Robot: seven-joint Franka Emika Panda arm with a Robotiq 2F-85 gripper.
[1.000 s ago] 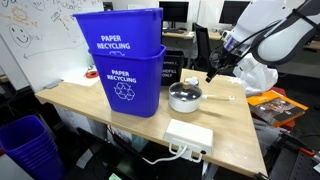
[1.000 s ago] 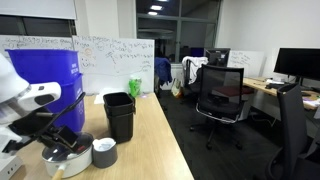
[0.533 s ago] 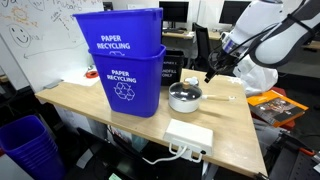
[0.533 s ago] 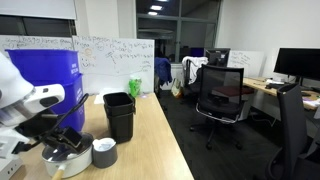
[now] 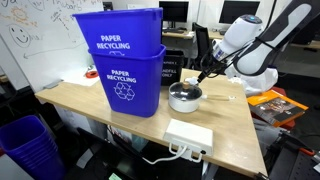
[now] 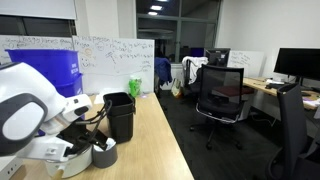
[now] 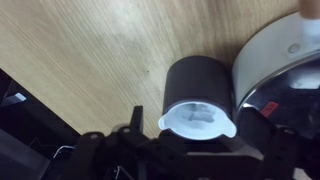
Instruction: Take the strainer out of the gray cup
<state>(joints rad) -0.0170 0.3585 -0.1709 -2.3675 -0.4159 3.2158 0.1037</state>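
Note:
My gripper's fingers are still short of the strainer's small side tab in the wrist view, so I need to move my gripper about 8 cm outward and about 2 cm down first and then close it on the tab.
The gray cup [image 7: 198,78] stands on the wooden table, close beside the shiny metal pan [image 7: 285,55]. A white strainer [image 7: 198,117] with two small side tabs sits in the cup's mouth. My gripper [image 7: 200,128] is open right above the cup, its dark fingers [image 7: 136,122] standing either side of the strainer and not touching it. In an exterior view the cup [image 6: 105,155] sits partly under the gripper [image 6: 96,137]. In an exterior view the gripper [image 5: 202,76] hangs just behind the pan [image 5: 185,97], and the cup is hard to make out there.
Two stacked blue recycling bins [image 5: 124,60] stand beside the pan. A black bin [image 6: 120,115] stands just behind the cup. A white power strip [image 5: 189,134] lies near the table's front edge. Office chairs [image 6: 220,95] stand off the table.
The arm has swung down and in toward the cup. The gripper now sits low over the cup, where before it hung higher and off to the side.

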